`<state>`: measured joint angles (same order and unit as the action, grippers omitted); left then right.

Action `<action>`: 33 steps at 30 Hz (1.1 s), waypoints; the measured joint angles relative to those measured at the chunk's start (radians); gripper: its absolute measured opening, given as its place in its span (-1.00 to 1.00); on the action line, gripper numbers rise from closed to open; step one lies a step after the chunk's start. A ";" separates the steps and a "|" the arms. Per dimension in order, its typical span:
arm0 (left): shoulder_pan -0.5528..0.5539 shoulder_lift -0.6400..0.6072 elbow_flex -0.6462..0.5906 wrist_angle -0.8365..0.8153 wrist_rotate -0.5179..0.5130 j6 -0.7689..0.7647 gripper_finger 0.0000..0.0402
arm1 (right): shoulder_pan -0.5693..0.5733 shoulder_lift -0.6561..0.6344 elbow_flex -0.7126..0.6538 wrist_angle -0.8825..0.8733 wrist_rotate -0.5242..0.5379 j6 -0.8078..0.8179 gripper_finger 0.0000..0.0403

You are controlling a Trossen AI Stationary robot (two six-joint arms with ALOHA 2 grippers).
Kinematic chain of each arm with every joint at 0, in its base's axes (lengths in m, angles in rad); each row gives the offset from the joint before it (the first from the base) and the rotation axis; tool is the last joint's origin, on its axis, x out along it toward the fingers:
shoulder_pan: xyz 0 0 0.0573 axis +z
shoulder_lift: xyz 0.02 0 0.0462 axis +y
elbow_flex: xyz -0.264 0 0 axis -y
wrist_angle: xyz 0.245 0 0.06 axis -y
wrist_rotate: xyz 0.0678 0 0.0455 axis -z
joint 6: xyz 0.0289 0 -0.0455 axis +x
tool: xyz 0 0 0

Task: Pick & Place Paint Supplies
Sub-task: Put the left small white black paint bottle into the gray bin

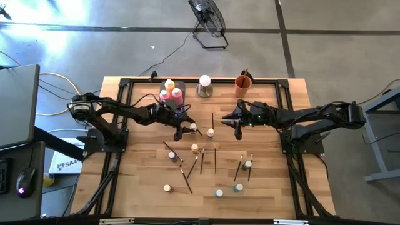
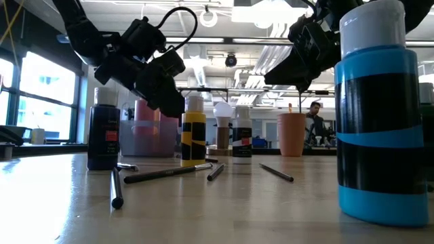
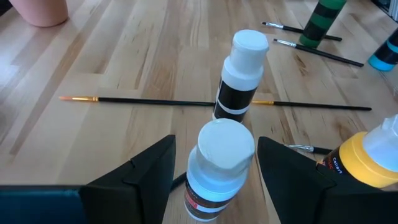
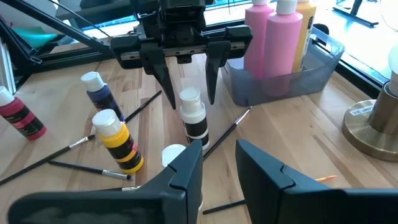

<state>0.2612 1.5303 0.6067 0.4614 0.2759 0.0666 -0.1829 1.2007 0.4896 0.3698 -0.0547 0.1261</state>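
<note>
My fingers are on either side of the white cap (image 1: 193, 126) (image 3: 226, 148), so my left gripper closes on the cap next.
My left gripper (image 1: 183, 129) is open over the middle of the table. Its fingers stand on either side of a small white-capped paint bottle (image 3: 217, 163) without touching it; the right wrist view shows the fingertips level with that bottle's (image 4: 194, 118) cap. A second white-capped bottle (image 3: 239, 74) with a black label stands upright just beyond it. My right gripper (image 1: 237, 127) is open and hovers to the right of both bottles, holding nothing. More small bottles and thin dark paintbrushes (image 1: 215, 157) are scattered over the near half of the table.
At the far edge a grey tray (image 1: 181, 84) holds pink and yellow bottles. Beside it stand a white ball on a metal base (image 1: 204, 84) and an orange cup (image 1: 243, 85). A yellow-labelled bottle (image 4: 118, 142) and a dark blue one (image 4: 99, 93) stand near the left gripper. A long brush (image 3: 155, 101) lies close by.
</note>
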 joint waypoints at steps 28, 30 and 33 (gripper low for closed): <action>0.000 0.000 0.000 0.013 -0.043 -0.015 -0.36 | 0.000 0.000 0.000 -0.024 0.000 0.000 -0.55; 0.000 0.000 0.000 0.012 -0.031 -0.014 -0.35 | 0.000 0.000 0.000 -0.024 0.000 0.000 -0.55; 0.000 0.000 0.000 0.011 -0.024 -0.014 -0.35 | 0.000 0.000 0.000 -0.024 0.000 0.000 -0.55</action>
<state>0.2615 1.5303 0.6067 0.4725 0.2515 0.0525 -0.1830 1.2011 0.4896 0.3458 -0.0547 0.1263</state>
